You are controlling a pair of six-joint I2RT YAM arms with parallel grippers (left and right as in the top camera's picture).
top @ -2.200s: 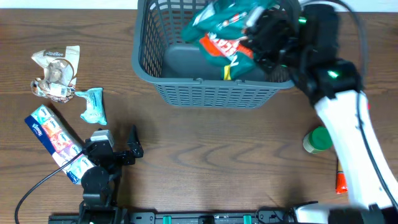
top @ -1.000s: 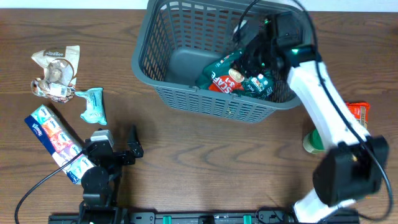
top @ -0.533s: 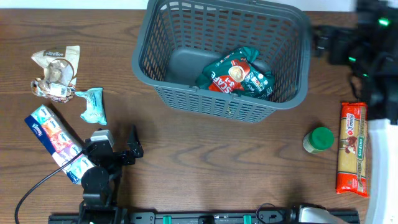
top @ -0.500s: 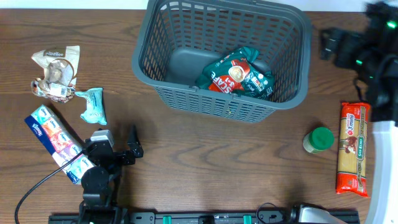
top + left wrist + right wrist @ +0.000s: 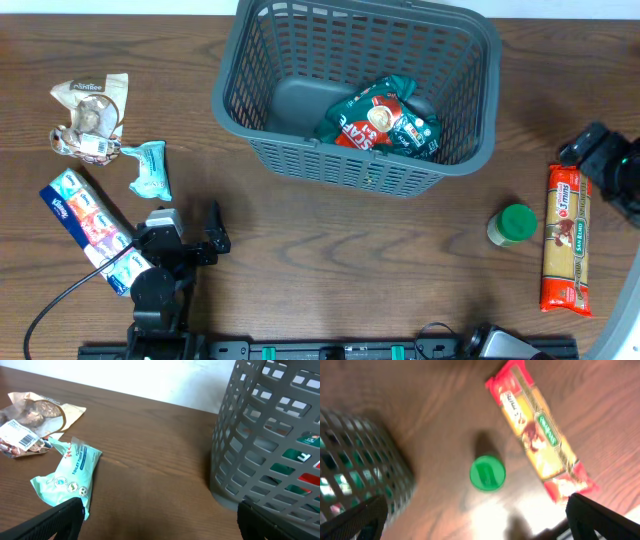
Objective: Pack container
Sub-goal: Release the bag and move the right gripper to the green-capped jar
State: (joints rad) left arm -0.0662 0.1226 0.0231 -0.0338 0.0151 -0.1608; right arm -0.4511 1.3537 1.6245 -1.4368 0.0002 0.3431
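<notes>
The green-lidded jar's base should stay free to lower into the container (image 5: 356, 172), so my right gripper should grab the jar's sides from above next.
The container (image 5: 356, 172), a dark grey lattice basket, stands at the back centre of the table. A green and red snack packet (image 5: 382, 120) lies on its floor. My right gripper (image 5: 592, 157) hovers open and empty at the far right, above a long red and yellow packet (image 5: 566, 240) and a green-lidded jar (image 5: 513, 225). In the right wrist view the jar (image 5: 487, 474) and the packet (image 5: 537, 435) lie below the open gripper (image 5: 475, 520). My left gripper (image 5: 188, 222) rests open at the front left, facing the container (image 5: 270, 435).
At the left lie a teal wipes packet (image 5: 150, 170), a crumpled snack wrapper (image 5: 90, 115) and a blue tissue pack (image 5: 90, 225). In the left wrist view the wipes packet (image 5: 67, 472) sits by the left fingertip, with the wrapper (image 5: 35, 420) behind it.
My right gripper let go of the green and red packet in the container, drew out and swung to the far right, over the jar and long packet. The left arm stayed still.
</notes>
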